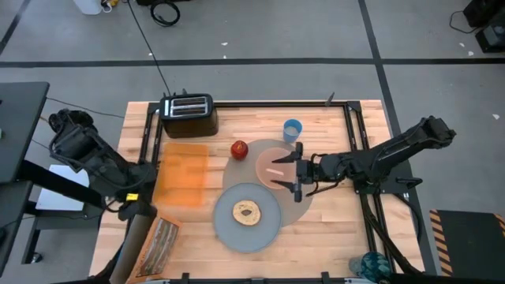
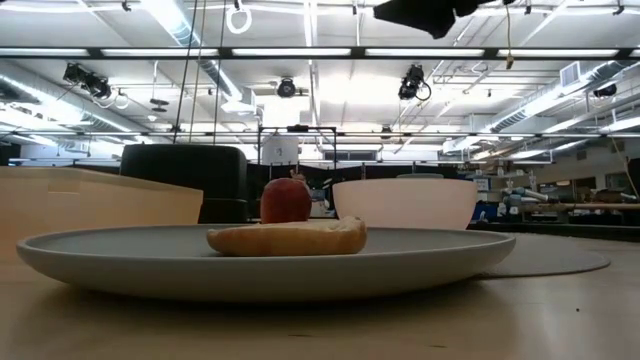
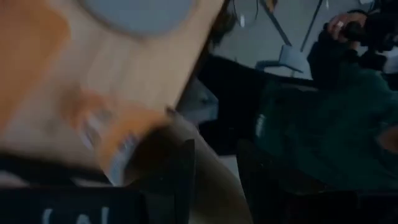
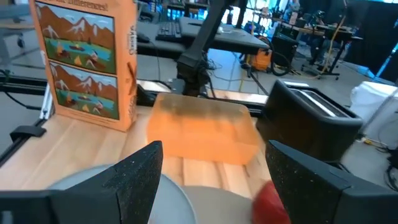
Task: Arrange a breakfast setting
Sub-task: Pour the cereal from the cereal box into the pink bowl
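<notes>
I will bring cereal to the breakfast setting, and for that my left gripper will next grab the cereal box by its end with the printed label (image 3: pixel 118 155).
The round grey-tan mat (image 1: pixel 304 201) lies mid-table. The pink bowl (image 1: pixel 272 167) stands on it, a pale spoon (image 1: pixel 278 169) lying in it. The grey plate (image 1: pixel 248 229) overlaps the mat's near left part and carries the bagel (image 1: pixel 246 211). The red apple (image 1: pixel 239 148) rests on the table by the mat's far left rim, and the blue cup (image 1: pixel 293 130) stands beyond the mat. My right gripper (image 1: pixel 293 173) is open and empty, high above the bowl's right side; the low view shows its black jaws hanging above the bowl (image 2: pixel 405 203). My left gripper (image 1: pixel 130 207) is at the cereal box by the table's near left corner.
The black toaster (image 1: pixel 188 114) stands at the far edge and the orange board (image 1: pixel 181 172) lies left of the apple. The picture-printed cereal box (image 1: pixel 162 241) stands at the near left corner. A metal frame (image 1: pixel 355 134) runs along the table's sides.
</notes>
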